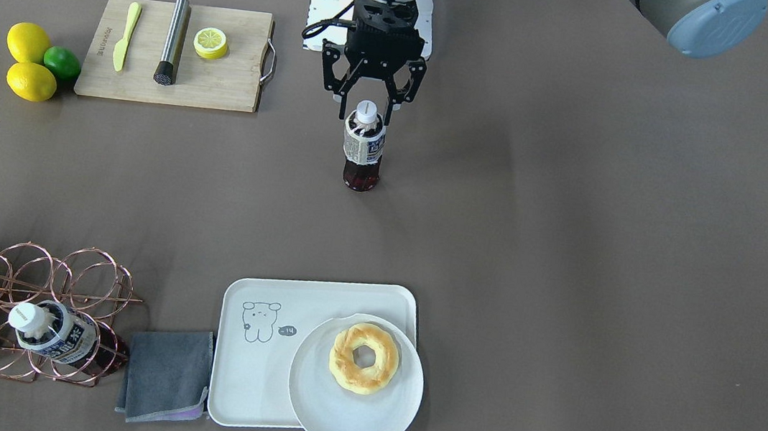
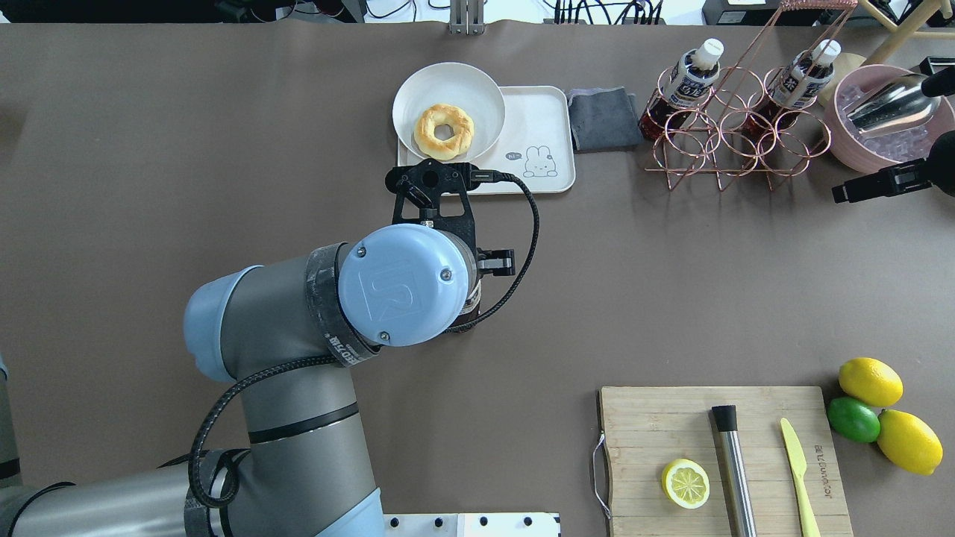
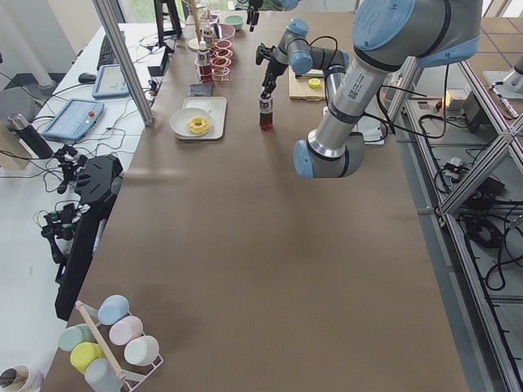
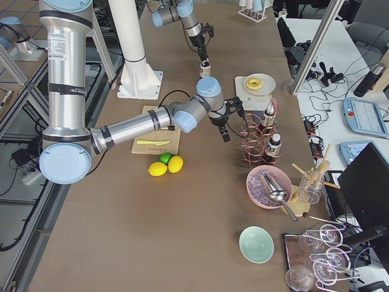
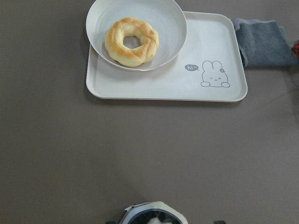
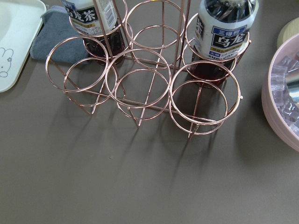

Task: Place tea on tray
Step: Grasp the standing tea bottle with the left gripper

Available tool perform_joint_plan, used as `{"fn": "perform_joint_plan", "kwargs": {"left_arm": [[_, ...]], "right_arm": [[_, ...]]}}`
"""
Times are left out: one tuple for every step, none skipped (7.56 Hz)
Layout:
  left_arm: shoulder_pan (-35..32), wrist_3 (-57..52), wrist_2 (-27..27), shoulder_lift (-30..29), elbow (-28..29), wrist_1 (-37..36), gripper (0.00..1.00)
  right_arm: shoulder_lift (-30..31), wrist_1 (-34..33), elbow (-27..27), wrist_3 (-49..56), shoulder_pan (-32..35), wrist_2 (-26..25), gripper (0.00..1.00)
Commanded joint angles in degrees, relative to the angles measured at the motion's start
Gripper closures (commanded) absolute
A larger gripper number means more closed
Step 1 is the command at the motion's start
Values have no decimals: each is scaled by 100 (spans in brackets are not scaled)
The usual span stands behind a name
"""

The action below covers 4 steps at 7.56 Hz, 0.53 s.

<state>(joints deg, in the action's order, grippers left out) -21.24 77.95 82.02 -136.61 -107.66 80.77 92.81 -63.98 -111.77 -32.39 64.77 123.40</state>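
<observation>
I need to set the bottle on the white tray (image 1: pixel 250 374), so my left gripper should next take hold of the tea bottle by its capped neck (image 1: pixel 365 122).
The tea (image 1: pixel 363 148), a small bottle of dark liquid with a white cap, stands upright on the brown table, well short of the tray. My left gripper (image 1: pixel 366 114) hangs straight over it, open, with one finger on each side of the cap and neck. The left wrist view shows the cap (image 5: pixel 154 215) at its bottom edge. The white tray (image 1: pixel 250 374) with the cartoon drawing lies at the far edge of the table and also shows in the left wrist view (image 5: pixel 215 46). My right gripper (image 2: pixel 839 196) hovers beside the copper rack, seen side-on, so I cannot tell its state.
A round white plate (image 1: pixel 350 414) with a doughnut (image 1: pixel 364 358) overlaps the tray's end. A grey cloth (image 1: pixel 167 371) lies beside the tray. A copper wire rack (image 2: pixel 731 127) holds two identical bottles. A cutting board (image 1: pixel 178 55) with a lemon slice, lemons and a pink ice bowl (image 2: pixel 880 119) are nearby.
</observation>
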Motion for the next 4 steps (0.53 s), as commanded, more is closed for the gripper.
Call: {"fn": "perform_joint_plan", "kwargs": {"left_arm": [[5,19,-2,2,-26,0,100],[5,10,7,2,-122,-9,100],[-21,10,24,2,-271,-52,100],[-90,10,42,-41,-325,-62,100]], "right_arm": [[-9,0,-12,-5,-8,9,0],[0,0,-20,-5,0,9,0],[-9,0,-20,-5,18,9,0],[-9,0,-20,-5,27,9,0]]}}
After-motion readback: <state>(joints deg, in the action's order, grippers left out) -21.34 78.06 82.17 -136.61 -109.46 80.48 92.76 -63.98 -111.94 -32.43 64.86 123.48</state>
